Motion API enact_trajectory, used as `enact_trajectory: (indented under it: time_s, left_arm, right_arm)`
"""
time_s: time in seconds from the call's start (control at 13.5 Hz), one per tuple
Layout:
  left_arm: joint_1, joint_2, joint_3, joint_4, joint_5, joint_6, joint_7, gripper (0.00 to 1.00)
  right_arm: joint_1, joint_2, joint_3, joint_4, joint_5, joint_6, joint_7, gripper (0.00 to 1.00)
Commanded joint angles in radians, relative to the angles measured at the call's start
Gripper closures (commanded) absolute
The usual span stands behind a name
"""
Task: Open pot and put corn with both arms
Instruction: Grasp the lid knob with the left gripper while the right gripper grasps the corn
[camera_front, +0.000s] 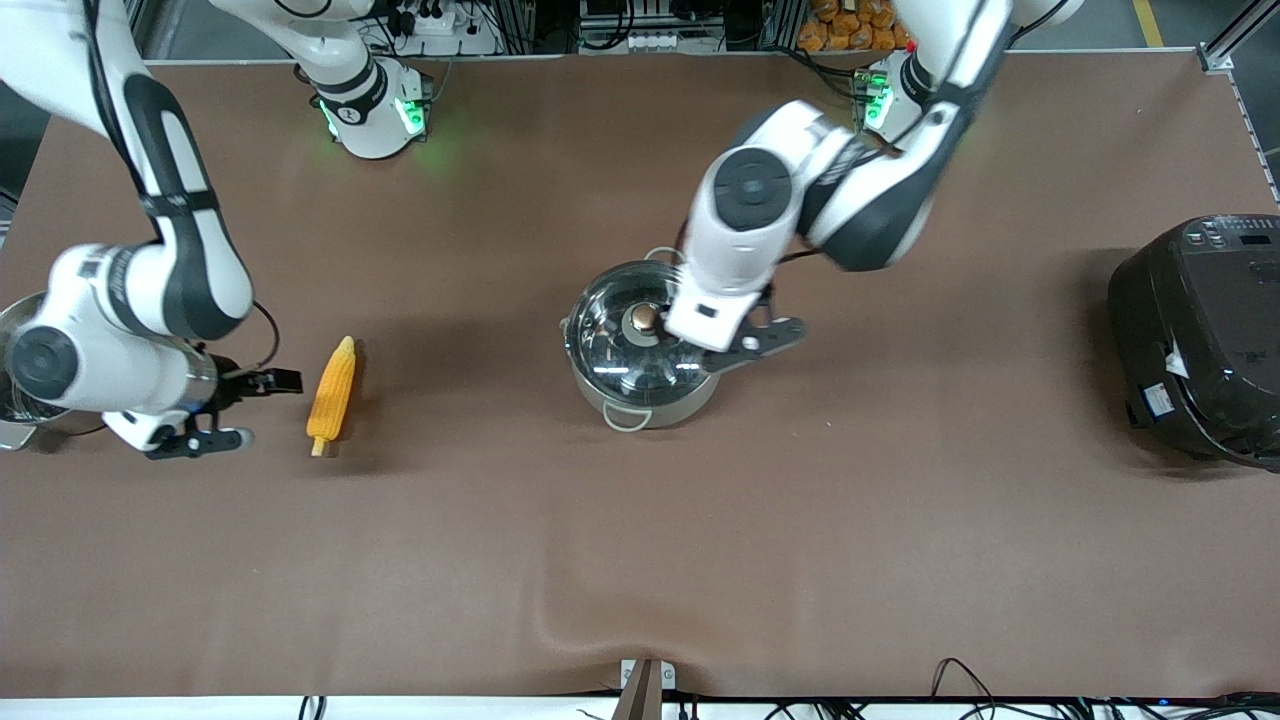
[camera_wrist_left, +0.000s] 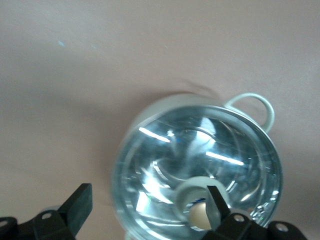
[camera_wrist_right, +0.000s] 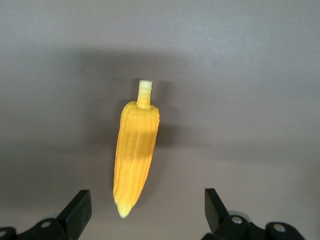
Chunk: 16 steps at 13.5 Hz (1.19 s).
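The glass lid should be picked up next by its tan knob with my left gripper, so that the steel pot is open for the corn.
The steel pot stands mid-table with its glass lid on, tan knob up. My left gripper hovers over the lid, open and empty. In the left wrist view the pot's lid takes up the lower middle and right of the picture, the knob lies just beside one finger, and the left gripper straddles the lid's rim. The corn lies on the table toward the right arm's end. My right gripper is open and empty beside it; in the right wrist view the corn has its tip between the right gripper's fingers.
A big black rice cooker sits at the left arm's end of the table. A steel steamer pot is partly hidden under the right arm at the table's edge. The brown table cloth is bare nearer the camera.
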<state>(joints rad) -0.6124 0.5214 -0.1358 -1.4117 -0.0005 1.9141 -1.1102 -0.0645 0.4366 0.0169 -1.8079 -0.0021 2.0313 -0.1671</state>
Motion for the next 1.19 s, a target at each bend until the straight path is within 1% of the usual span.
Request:
enact_trajectory:
  time_s: [0.0,0.15,0.3,0.59,0.74,0.81,0.89,0.96,1.04,1.11]
  left_arm:
    - [-0.055,0.057,0.015,0.05,0.042,0.06,-0.104,0.0]
    - [-0.072,0.072,0.015,0.05,0.042,0.08,-0.125,0.0]
    - [-0.09,0.091,0.018,0.05,0.043,0.082,-0.14,0.0]
    - [-0.119,0.106,0.022,0.047,0.045,0.082,-0.152,0.0]
    - [-0.121,0.108,0.021,0.045,0.045,0.082,-0.155,0.04]
    - [-0.121,0.111,0.021,0.045,0.045,0.082,-0.155,0.09]
    - [-0.121,0.114,0.021,0.046,0.043,0.082,-0.155,0.14]
    - [-0.121,0.114,0.021,0.046,0.043,0.082,-0.155,0.18]
    - [-0.121,0.114,0.021,0.045,0.043,0.082,-0.155,0.22]
    - [-0.127,0.114,0.021,0.045,0.045,0.082,-0.155,0.25]
  right_arm:
    - [-0.008,0.034,0.003,-0.037,0.014,0.093,0.003,0.0]
    - [-0.005,0.037,0.003,-0.123,0.014,0.231,0.059,0.0]
    - [0.021,0.044,0.005,-0.178,0.014,0.32,0.174,0.0]
    - [0.032,0.077,0.005,-0.182,0.014,0.339,0.207,0.0]
    - [0.032,0.082,0.005,-0.182,0.014,0.337,0.205,0.0]
    - [0.032,0.082,0.005,-0.182,0.014,0.337,0.204,0.0]
    - [0.031,0.082,0.005,-0.182,0.014,0.339,0.199,0.04]
    - [0.029,0.082,0.005,-0.182,0.013,0.339,0.193,0.32]
    - [0.028,0.082,0.005,-0.182,0.013,0.339,0.193,0.63]
    - [0.028,0.082,0.005,-0.182,0.013,0.339,0.193,0.9]
